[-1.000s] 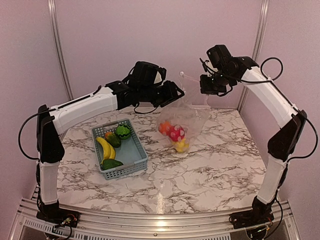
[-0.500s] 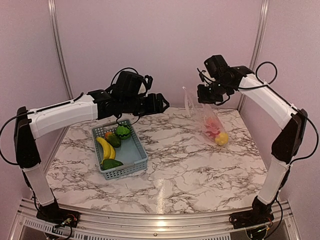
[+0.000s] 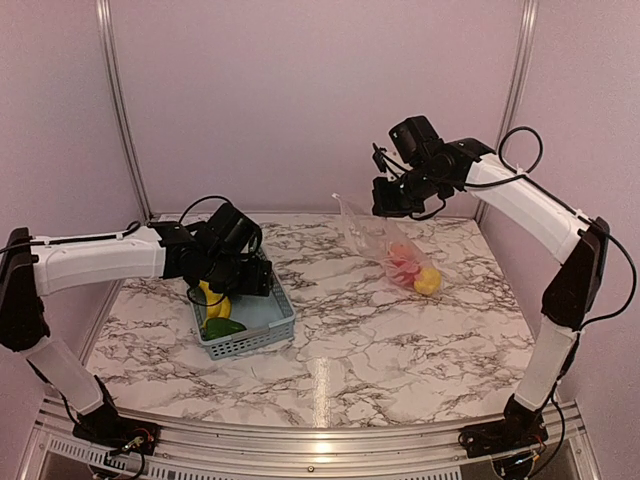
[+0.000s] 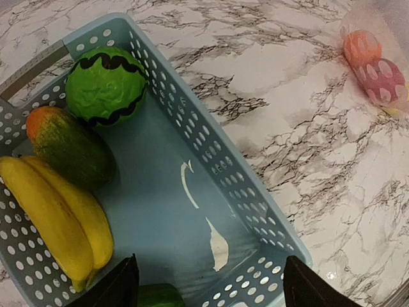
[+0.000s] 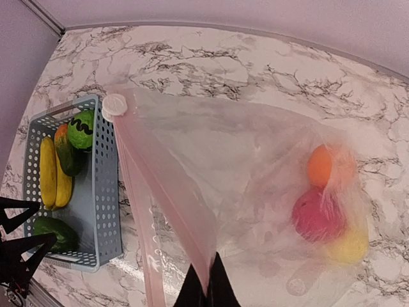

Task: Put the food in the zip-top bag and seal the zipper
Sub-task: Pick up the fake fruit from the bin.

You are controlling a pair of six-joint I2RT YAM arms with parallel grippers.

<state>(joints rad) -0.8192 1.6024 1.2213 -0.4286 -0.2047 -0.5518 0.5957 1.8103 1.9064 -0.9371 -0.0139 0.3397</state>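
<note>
The bananas' joined end should stay free to go into the bag's opening, so my left gripper should next grab the yellow bananas across their middle.
The clear zip-top bag hangs from my right gripper, which is shut on its mouth edge. Its bottom rests on the table, with orange, red and yellow food pieces inside. The zipper runs up to a whitish slider tab. My left gripper is open and empty, low over the grey-blue basket. The basket holds yellow bananas, a green striped ball, an orange-tipped green piece and another green piece.
The basket stands at the left middle of the marble table, with the left arm over it. The bag is at the back right. Pink walls and metal posts close the back and sides.
My left gripper has let go of the bag, opened, and swung left and down over the basket. The right gripper has carried the hanging bag slightly left.
</note>
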